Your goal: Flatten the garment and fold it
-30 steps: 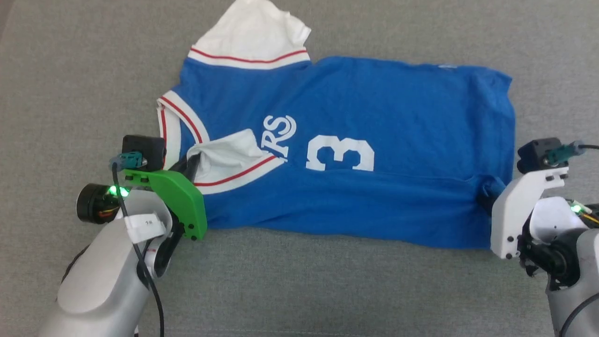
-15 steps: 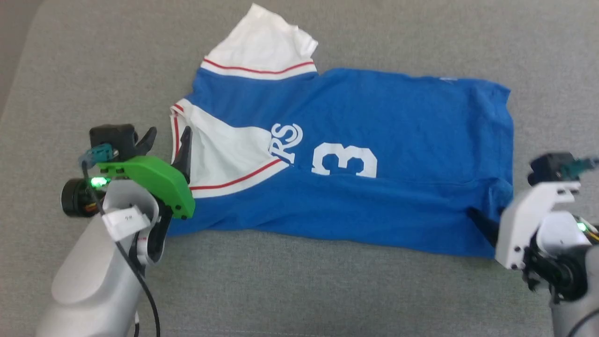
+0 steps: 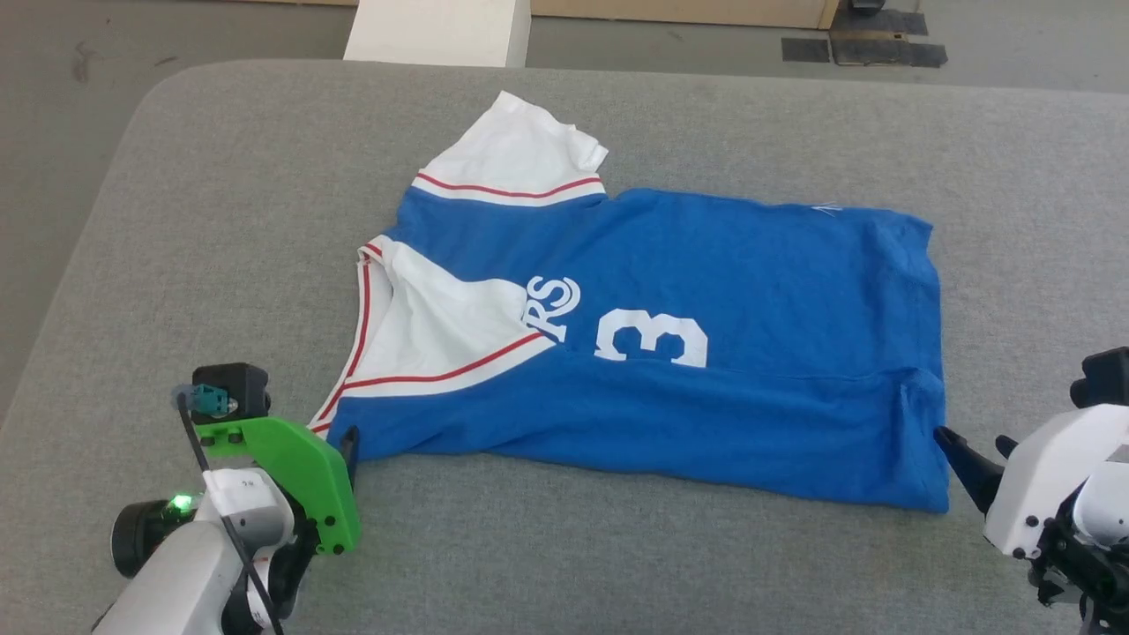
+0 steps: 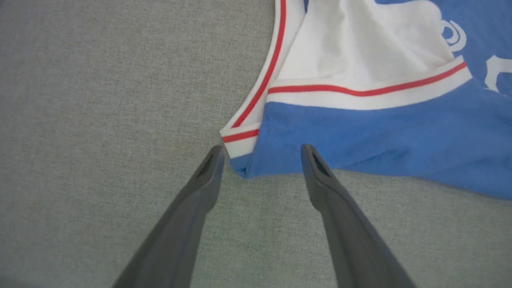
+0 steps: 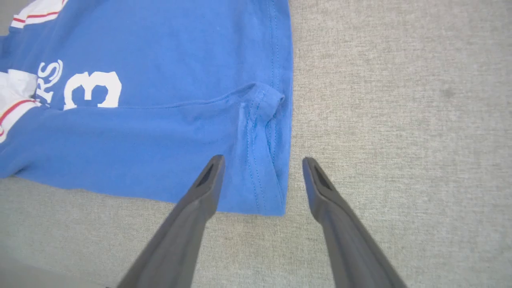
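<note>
My left gripper is to grab the garment next by its folded corner (image 3: 336, 435) beside the red-striped trim, where the cloth gets narrow, while the wide blue body (image 3: 741, 317) lies flat.
The garment (image 3: 670, 370), a blue T-shirt with white red-striped sleeves, lies on the grey table with its near long edge folded over the lettering. One white sleeve (image 3: 441, 326) lies folded onto the chest and the other (image 3: 512, 154) sticks out at the back. My left gripper (image 3: 340, 441) stands open just short of the garment's near left corner (image 4: 256, 160), its fingers (image 4: 200, 188) straddling it without touching. My right gripper (image 3: 970, 438) is open just short of the near right hem corner (image 5: 264, 192), with nothing between its fingers (image 5: 328, 200).
The grey padded table (image 3: 176, 220) has a rounded far left corner, with floor beyond it. A white block (image 3: 437, 31) stands behind the far edge. Dark mats (image 3: 864, 48) lie on the floor at the back right.
Both grippers have opened, let go of the garment and drawn back toward the near edge. The released sleeve has settled flat. The camera has tilted up, shifting the whole picture.
</note>
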